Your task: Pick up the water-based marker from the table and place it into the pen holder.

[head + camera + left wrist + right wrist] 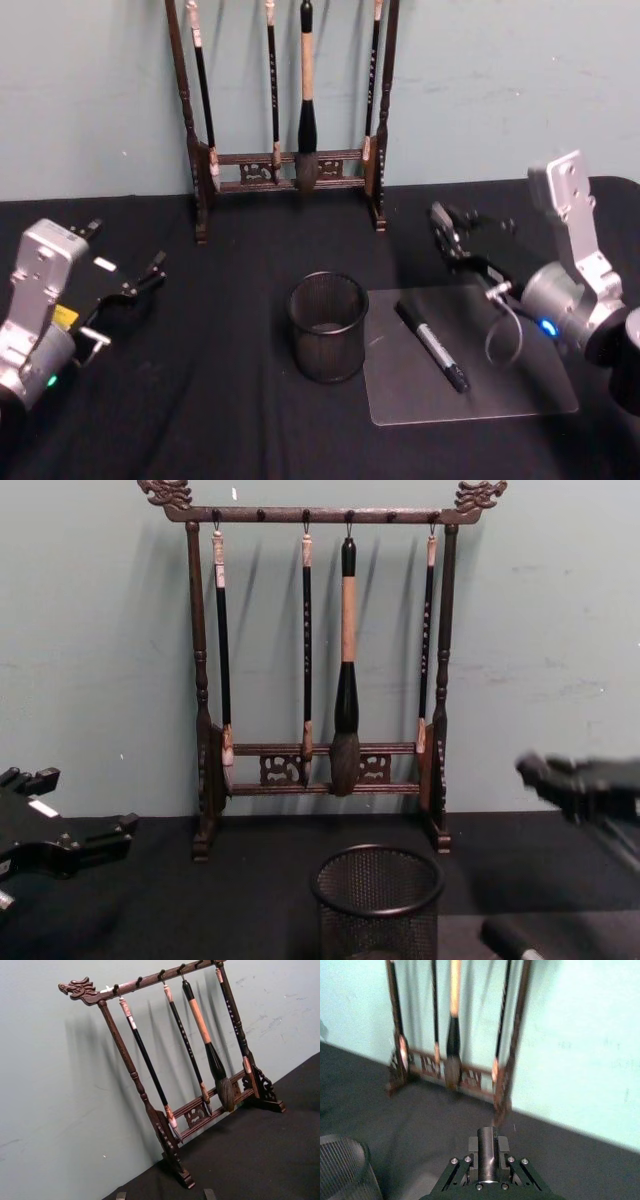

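The right gripper already holds a marker [487, 1150] and should carry it over the mesh pen holder next, to drop the marker in.
A marker [432, 344], black with a pale band, lies flat on the greyer patch [500, 385] of the black table; one end of the marker [502, 938] shows low in the chest view. Left of it stands the pen holder [328, 326], an upright black mesh cup [379, 903] with nothing in it; its rim [340, 1170] also shows in the right wrist view. My right gripper [468, 228] hovers closed behind the lying marker, above the table, and holds another marker. My left gripper [125, 262] is open and idle at the far left [75, 810].
A tall dark wooden brush rack [290, 165] with several hanging brushes stands at the back against the wall [200, 1075] [320, 770]. Black cloth lies bare between the left arm and the pen holder [210, 340].
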